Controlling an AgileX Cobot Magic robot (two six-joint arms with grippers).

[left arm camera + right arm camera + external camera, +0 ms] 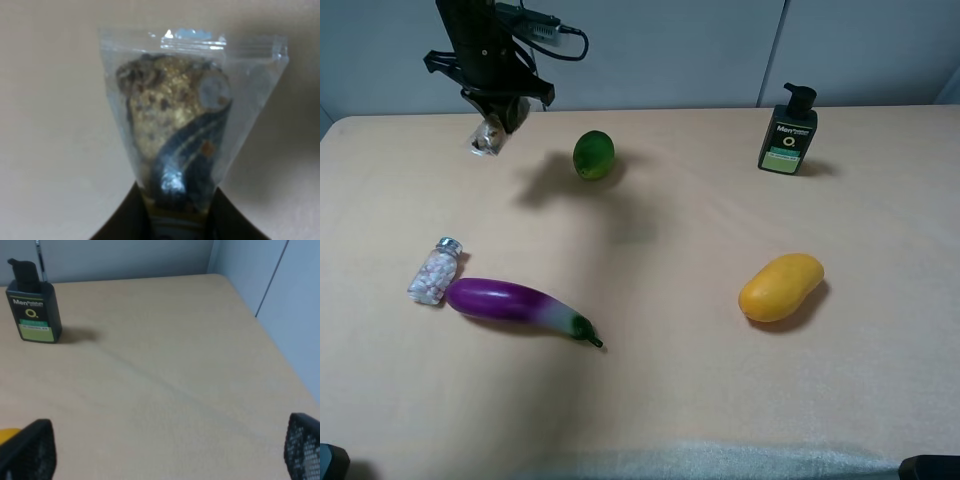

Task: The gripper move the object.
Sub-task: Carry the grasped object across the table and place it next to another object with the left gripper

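I need to lower the packet with my left gripper before I let it go, because the packet hangs above the table beside the lime.
My left gripper is at the far left of the table, raised above it, with its shadow falling beside the lime. It is shut on the object, a small clear crinkly packet with brown and yellow contents that hangs below the fingers. In the left wrist view the packet fills the middle, pinched near its own middle between the dark fingers. My right gripper is open and empty, its black mesh fingertips wide apart over the bare tabletop on the right side.
A green lime lies right of the packet. A clear pill bottle and a purple eggplant lie front left. A yellow mango is at the right, a black pump bottle at the back right, also in the right wrist view.
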